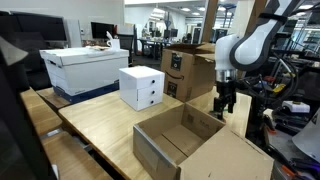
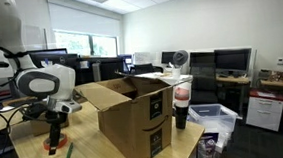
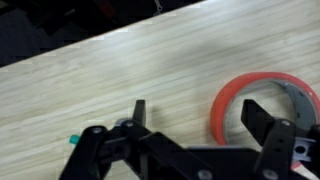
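Note:
The red tape roll's near side is between my open fingers, so it is time to close now. Closing now would catch the roll.
In the wrist view a red tape roll (image 3: 262, 100) lies flat on the light wooden table (image 3: 150, 65). My gripper (image 3: 197, 115) is open just above it. One finger (image 3: 257, 118) stands over the roll's hole and the other finger (image 3: 139, 110) is over bare wood outside the roll, so the roll's near wall lies between them. Nothing is held. In both exterior views the gripper (image 1: 224, 100) (image 2: 53, 132) points straight down at the table's edge. The red roll (image 2: 52, 149) shows under it, next to a green pen (image 2: 68, 154).
A large open cardboard box (image 1: 190, 140) (image 2: 134, 115) stands on the table close beside the arm. Farther along are a small white drawer unit (image 1: 141, 87), a white lidded box (image 1: 85, 68) and another open cardboard box (image 1: 188, 72). Desks with monitors (image 2: 230, 61) fill the room behind.

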You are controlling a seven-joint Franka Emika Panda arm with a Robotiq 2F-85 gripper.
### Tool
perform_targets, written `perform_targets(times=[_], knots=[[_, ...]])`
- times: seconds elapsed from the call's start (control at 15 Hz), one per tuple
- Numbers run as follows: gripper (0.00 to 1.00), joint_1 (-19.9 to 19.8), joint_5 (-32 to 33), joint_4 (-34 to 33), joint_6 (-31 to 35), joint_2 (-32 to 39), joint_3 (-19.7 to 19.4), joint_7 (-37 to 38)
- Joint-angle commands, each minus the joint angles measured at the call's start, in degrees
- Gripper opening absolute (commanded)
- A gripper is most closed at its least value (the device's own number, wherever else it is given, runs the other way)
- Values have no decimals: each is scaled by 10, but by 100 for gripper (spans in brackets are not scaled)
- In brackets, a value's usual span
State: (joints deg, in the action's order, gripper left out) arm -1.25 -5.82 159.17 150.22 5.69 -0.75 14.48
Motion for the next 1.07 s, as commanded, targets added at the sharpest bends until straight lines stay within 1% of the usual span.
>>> perform_targets(times=[0.0,0.13,0.27,0.33,0.4,0.53,0.67,0.73,0.87,0.93,1.0], knots=[[70,12,-12,-1,20,18,3,18],[56,15,-12,-1,22,21,3,21],[46,18,-11,-2,23,24,3,23],[34,19,-11,-2,24,26,3,24],[26,20,-9,-3,18,26,2,26],[16,20,-12,-4,7,23,2,23],[3,17,-19,8,-6,2,3,13],[5,17,-19,7,-8,3,3,13],[0,17,-18,4,-22,-2,2,12],[4,16,-17,5,-28,-7,2,11],[4,16,-16,5,-43,-13,1,9]])
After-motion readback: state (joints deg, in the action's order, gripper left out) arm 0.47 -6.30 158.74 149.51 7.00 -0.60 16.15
